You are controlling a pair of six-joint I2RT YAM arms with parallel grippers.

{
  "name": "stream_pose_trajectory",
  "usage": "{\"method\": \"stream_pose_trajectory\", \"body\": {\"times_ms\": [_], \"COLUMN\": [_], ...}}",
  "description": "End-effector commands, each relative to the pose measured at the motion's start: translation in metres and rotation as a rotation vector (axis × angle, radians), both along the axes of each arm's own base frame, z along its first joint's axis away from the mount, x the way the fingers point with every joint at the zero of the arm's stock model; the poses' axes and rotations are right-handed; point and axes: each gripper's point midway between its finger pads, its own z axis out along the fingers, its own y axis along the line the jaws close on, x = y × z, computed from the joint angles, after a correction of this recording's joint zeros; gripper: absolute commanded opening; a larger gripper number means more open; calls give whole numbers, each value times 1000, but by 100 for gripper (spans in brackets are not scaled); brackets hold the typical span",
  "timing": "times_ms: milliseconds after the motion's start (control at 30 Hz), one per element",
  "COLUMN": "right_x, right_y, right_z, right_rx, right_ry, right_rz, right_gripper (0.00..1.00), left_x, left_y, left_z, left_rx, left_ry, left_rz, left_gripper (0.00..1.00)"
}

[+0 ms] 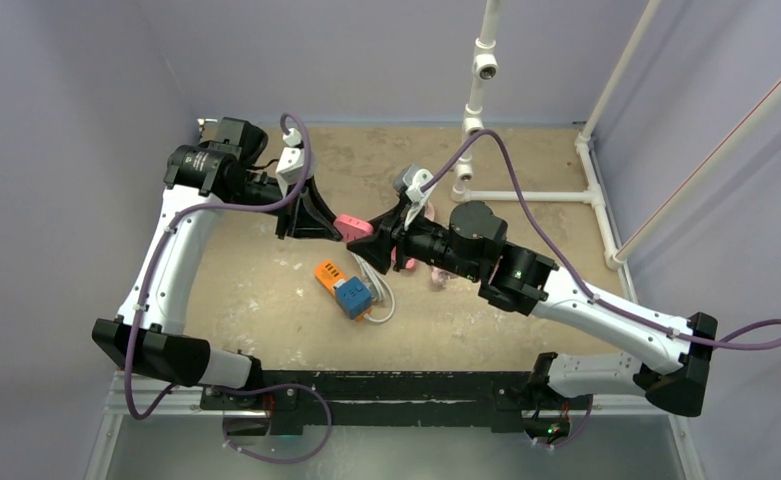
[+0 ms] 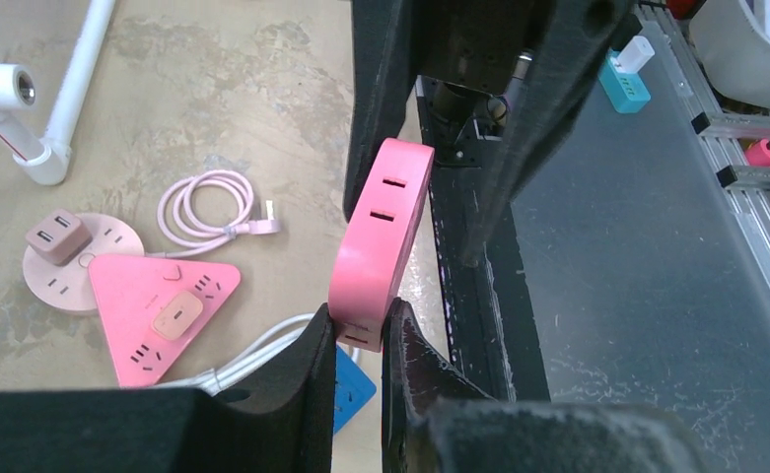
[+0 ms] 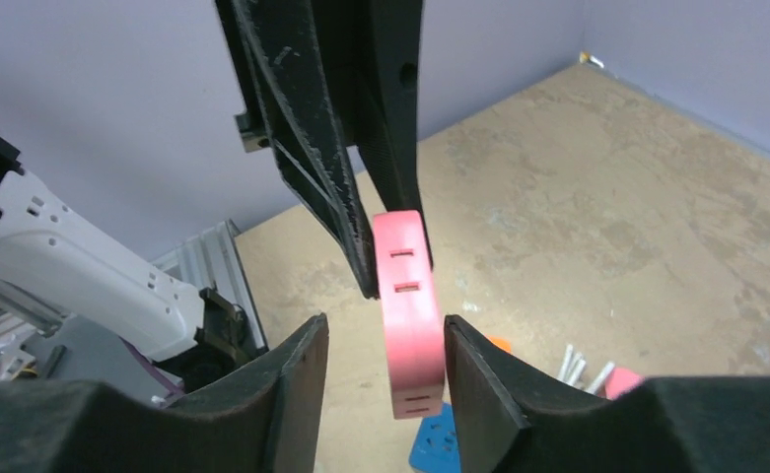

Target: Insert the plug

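I will grab the pink adapter block's loose end point(image 1: 363, 230) point(image 3: 416, 368) across its flat sides with my right gripper next. Then it can be handed over to insert the plug.
A flat pink adapter block point(image 1: 349, 222) with socket slots along its edge hangs in the air between my two arms. My left gripper point(image 2: 359, 330) is shut on one end of the block point(image 2: 376, 246), both pads pressed on its flat faces. My right gripper point(image 3: 385, 340) stands open around the other end of the block point(image 3: 410, 315). Its left finger is clear of the block and its right finger is close beside it. From above, the left gripper point(image 1: 328, 226) and right gripper point(image 1: 368, 240) meet tip to tip. No prongs show on the block.
An orange and blue socket cube point(image 1: 344, 288) with a white cable point(image 1: 381, 292) lies below the grippers. A pink triangular strip point(image 2: 159, 310), a round pink strip point(image 2: 105, 251) and a coiled pink cable point(image 2: 208, 202) lie behind. A white pipe frame point(image 1: 476, 90) stands at the back right.
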Motion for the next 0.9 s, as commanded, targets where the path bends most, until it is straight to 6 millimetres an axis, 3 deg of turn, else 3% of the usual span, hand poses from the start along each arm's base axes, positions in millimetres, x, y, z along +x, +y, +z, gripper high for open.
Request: {"method": "stream_pose_trajectory", "body": {"times_ms": [0, 67, 133, 333, 567, 700, 833, 867], "right_x": [-23, -35, -42, -31, -17, -15, -18, -18], "right_y": [-2, -5, -8, -1, 18, 15, 11, 10], "right_z": [33, 36, 36, 28, 10, 13, 12, 11], "right_rx": [142, 186, 219, 215, 155, 163, 157, 156], "right_ry": [-6, -4, 1, 4, 6, 3, 3, 4], "right_rz": [85, 134, 161, 122, 103, 90, 92, 90], "right_gripper": [57, 64, 66, 61, 39, 18, 14, 5], "left_x": [-7, -8, -8, -6, -3, -3, 0, 1], "left_y": [-6, -8, -9, -12, -15, -16, -17, -17], "left_z": [15, 15, 17, 24, 32, 41, 41, 40], "left_rx": [-92, -110, -128, -161, -195, -235, -246, -243], "left_ry": [-28, -11, -7, 6, 16, 17, 12, 19], "left_rz": [-42, -50, -56, -54, -24, -20, -15, -9], "left_gripper": [0, 0, 0, 0, 0, 0, 0, 0]}}
